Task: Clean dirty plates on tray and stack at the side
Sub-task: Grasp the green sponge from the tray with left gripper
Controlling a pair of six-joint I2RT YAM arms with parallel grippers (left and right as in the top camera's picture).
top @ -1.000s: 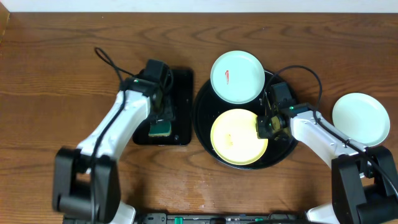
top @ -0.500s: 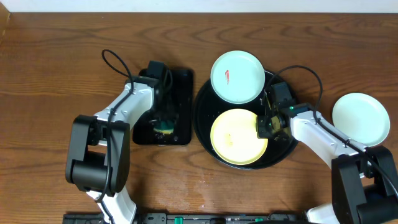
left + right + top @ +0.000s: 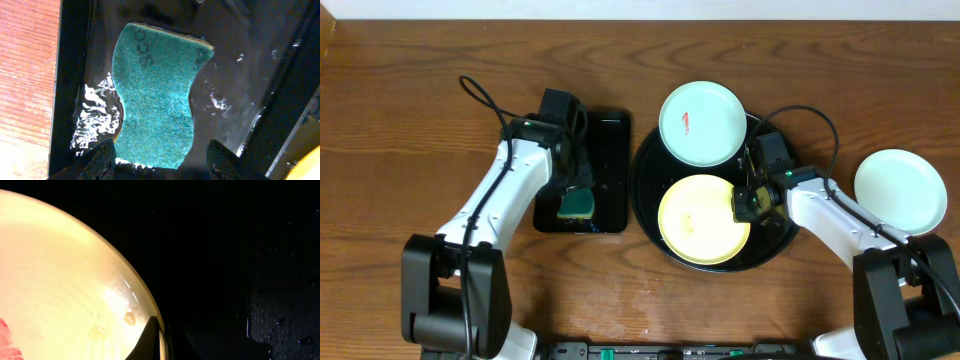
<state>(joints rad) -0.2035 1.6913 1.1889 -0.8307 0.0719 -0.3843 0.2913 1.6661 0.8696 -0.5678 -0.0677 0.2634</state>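
The ends of the green sponge should stay free to wipe the yellow plate (image 3: 698,220), so my left gripper needs to reach the sponge and pinch its narrow middle by the long sides.
The large round black tray (image 3: 655,165) holds a pale yellow plate (image 3: 698,220) with a faint red smear. A mint-white plate (image 3: 701,124) with a red smear rests on the tray's far rim. A clean mint-white plate (image 3: 900,191) lies on the table at the right. My right gripper (image 3: 744,205) is shut on the yellow plate's right rim (image 3: 152,312). My left gripper (image 3: 160,160) is open just above a green sponge (image 3: 152,95), which lies wet in the small rectangular black tray (image 3: 610,135).
Water droplets and foam lie around the sponge in the rectangular tray (image 3: 75,75). The brown wooden table (image 3: 400,120) runs to a white wall at the far edge. Cables loop above both arms.
My left arm has swung and shifted over the rectangular tray; the sponge now lies uncovered below the open fingers. The right arm and the plates have not moved.
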